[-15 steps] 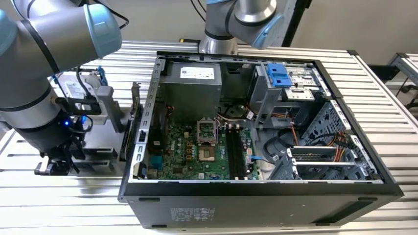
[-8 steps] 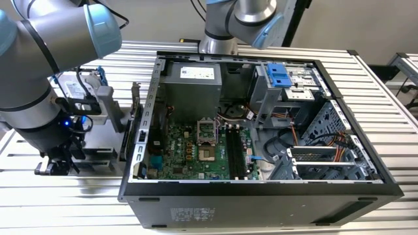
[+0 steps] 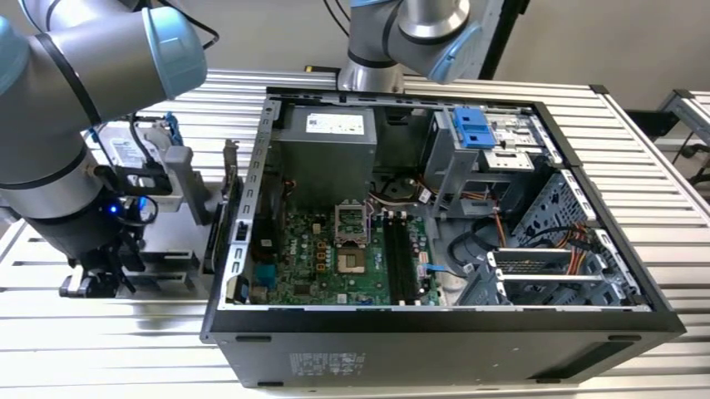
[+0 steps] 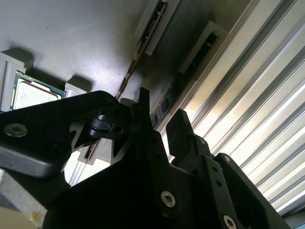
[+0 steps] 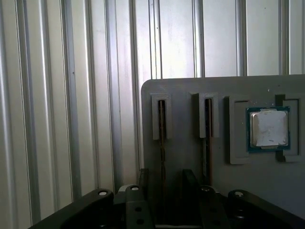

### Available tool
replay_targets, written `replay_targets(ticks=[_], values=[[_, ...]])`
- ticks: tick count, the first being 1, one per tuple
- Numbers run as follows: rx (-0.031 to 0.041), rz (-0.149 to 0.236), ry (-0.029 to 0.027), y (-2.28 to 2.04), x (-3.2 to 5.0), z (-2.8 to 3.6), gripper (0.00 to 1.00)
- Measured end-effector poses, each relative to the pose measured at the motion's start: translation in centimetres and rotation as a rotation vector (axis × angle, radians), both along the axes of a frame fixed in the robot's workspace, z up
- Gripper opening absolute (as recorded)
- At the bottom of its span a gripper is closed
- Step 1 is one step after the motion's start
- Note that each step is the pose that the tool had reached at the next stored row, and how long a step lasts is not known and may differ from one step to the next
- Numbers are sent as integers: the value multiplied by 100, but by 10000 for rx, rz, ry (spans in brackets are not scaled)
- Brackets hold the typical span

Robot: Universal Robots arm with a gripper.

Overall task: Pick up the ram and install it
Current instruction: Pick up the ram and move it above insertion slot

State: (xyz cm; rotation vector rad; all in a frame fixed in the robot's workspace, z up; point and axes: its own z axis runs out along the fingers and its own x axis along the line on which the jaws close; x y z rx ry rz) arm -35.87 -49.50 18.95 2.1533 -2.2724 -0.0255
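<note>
The ram should be grabbed by its bare middle (image 5: 163, 183) with my gripper next, because both flat sides of the ram are open there and a slotted post wraps the ram's end.
Two ram sticks stand on edge in slots of a grey holder plate (image 5: 181, 86). The ram (image 5: 162, 125) nearest the plate's edge runs down between my fingertips; in the second wrist view this ram (image 4: 206, 42) lies beside the ribbed table. My gripper (image 5: 165, 175) is open, one finger on each side of the stick, with a gap showing. The other ram (image 5: 208, 125) sits in the neighbouring slot. In the exterior view my gripper (image 3: 95, 278) hangs low over the plate, at the exterior view's left of the open computer case (image 3: 444, 320).
A processor chip (image 5: 268, 128) rests in a recess of the plate beyond the sticks. The motherboard (image 3: 322, 249) with its black slots (image 3: 400, 249) lies inside the case. A hard drive (image 3: 131, 150) and an upright card (image 3: 229, 179) stand behind my arm. A second arm (image 3: 405, 33) stands at the back.
</note>
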Motion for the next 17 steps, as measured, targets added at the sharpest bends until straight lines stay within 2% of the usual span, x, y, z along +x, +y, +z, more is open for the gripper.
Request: replay_targets(ticks=[8, 15, 16, 17], values=[[0, 14, 0, 0, 0, 0, 100], [0, 183, 0, 0, 0, 0, 100], [-1, 197, 0, 0, 0, 0, 0], [0, 212, 0, 0, 0, 0, 0]])
